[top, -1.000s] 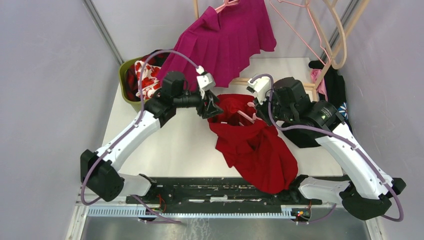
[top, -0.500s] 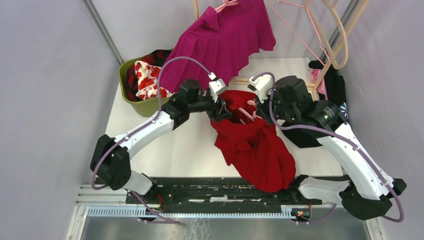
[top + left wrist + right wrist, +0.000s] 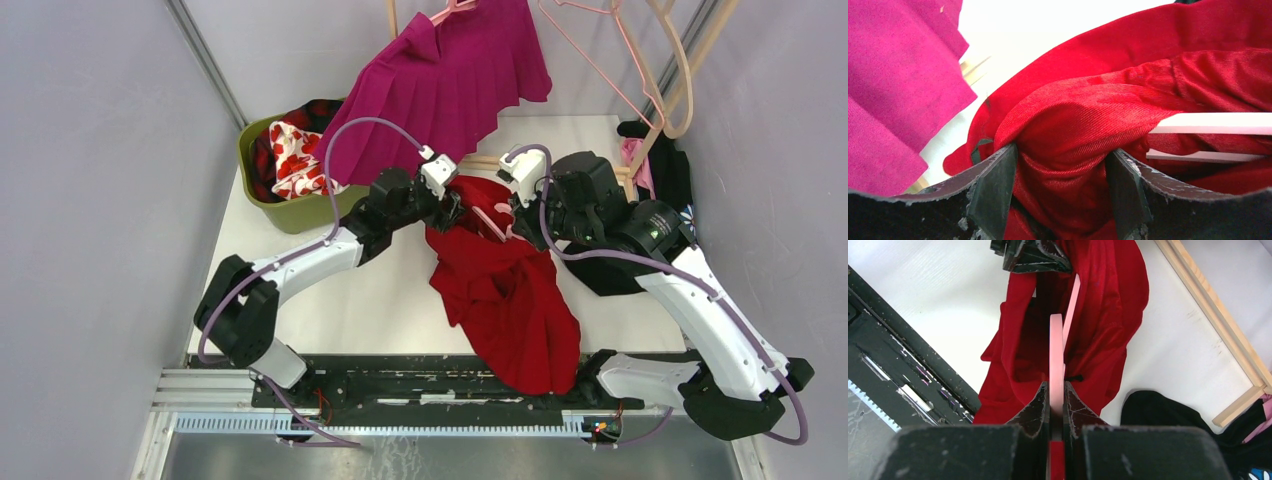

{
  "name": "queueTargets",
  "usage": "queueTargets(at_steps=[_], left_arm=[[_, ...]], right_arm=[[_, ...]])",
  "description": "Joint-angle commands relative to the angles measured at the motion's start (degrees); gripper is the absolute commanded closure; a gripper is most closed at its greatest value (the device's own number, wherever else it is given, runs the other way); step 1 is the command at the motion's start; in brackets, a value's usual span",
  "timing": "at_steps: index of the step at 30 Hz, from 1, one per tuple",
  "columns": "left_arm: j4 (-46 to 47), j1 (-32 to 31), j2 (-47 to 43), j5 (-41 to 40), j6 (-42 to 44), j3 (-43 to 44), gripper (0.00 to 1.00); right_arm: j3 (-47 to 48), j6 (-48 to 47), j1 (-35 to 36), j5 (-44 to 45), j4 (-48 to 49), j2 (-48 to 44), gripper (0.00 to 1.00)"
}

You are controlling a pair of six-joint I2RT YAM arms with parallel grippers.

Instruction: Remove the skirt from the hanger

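Note:
My left gripper needs to close on the skirt. A bunched fold [image 3: 1062,166] is between its fingers and the hanger's bar is outside them, so it would hold the skirt if it closed now.
A red skirt [image 3: 510,300] hangs from a pale pink hanger [image 3: 492,226] above the white table. My right gripper [image 3: 515,222] is shut on the hanger, whose pink bar [image 3: 1056,350] runs up from between the jaws [image 3: 1056,405] into the skirt [image 3: 1108,315]. My left gripper [image 3: 452,210] is at the skirt's top left edge. In the left wrist view it is open [image 3: 1060,185], with a bunched fold of the skirt [image 3: 1083,120] between its jaws. The hanger's bar [image 3: 1208,123] shows at the right there. The left gripper also shows in the right wrist view [image 3: 1030,255].
A magenta pleated skirt [image 3: 440,80] hangs on a wooden rack [image 3: 680,90] at the back, beside empty pink hangers [image 3: 610,60]. A green basket [image 3: 250,135] of clothes stands at the back left. Dark clothes [image 3: 670,170] lie at the right. A black rail [image 3: 440,375] runs along the front edge.
My left arm has reached to the right, and its open gripper has moved onto the top of the red skirt. The skirt's lower part has swung slightly. The right gripper has stayed put.

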Motion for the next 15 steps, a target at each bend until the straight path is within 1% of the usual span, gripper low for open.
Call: queueTargets(at_steps=[1, 2, 3, 4, 5, 8, 11, 13, 15], left_arm=[[7.05, -1.11, 1.05, -9.46, 1.78, 0.53, 0.32], [7.79, -1.35, 1.09, -12.33, 2.49, 0.43, 0.43], [8.13, -1.33, 1.28, -14.12, 3.07, 0.71, 0.62], [8.73, -1.31, 1.49, -15.97, 3.44, 0.98, 0.86], [9.61, -1.37, 1.91, -16.93, 4.07, 1.24, 0.96], [9.11, -1.37, 2.83, -18.38, 5.33, 3.36, 0.97], [7.65, -1.06, 2.39, -21.06, 8.76, 5.6, 0.97], [6.22, 0.38, 2.88, -21.73, 11.31, 7.75, 0.97], [5.58, 3.42, 3.86, -20.93, 11.66, 10.02, 0.97]], right_arm=[[4.0, 0.7, -0.02, -2.48, 4.05, -2.07, 0.99], [3.93, 0.75, -0.02, -2.44, 3.98, -2.13, 0.99], [3.84, 0.79, -0.05, -2.37, 3.97, -2.27, 0.99], [3.75, 0.8, -0.01, -2.4, 4.05, -2.31, 0.99], [3.65, 0.8, 0.01, -2.42, 4.18, -2.3, 0.99], [3.52, 0.64, 0.0, -2.43, 4.13, -2.23, 0.99], [3.06, 0.54, 0.01, -2.23, 3.8, -2.5, 0.99], [2.27, 0.5, -0.02, -1.96, 3.8, -3.08, 0.99], [1.5, 0.36, -0.01, -1.91, 3.53, -3.47, 0.99]])
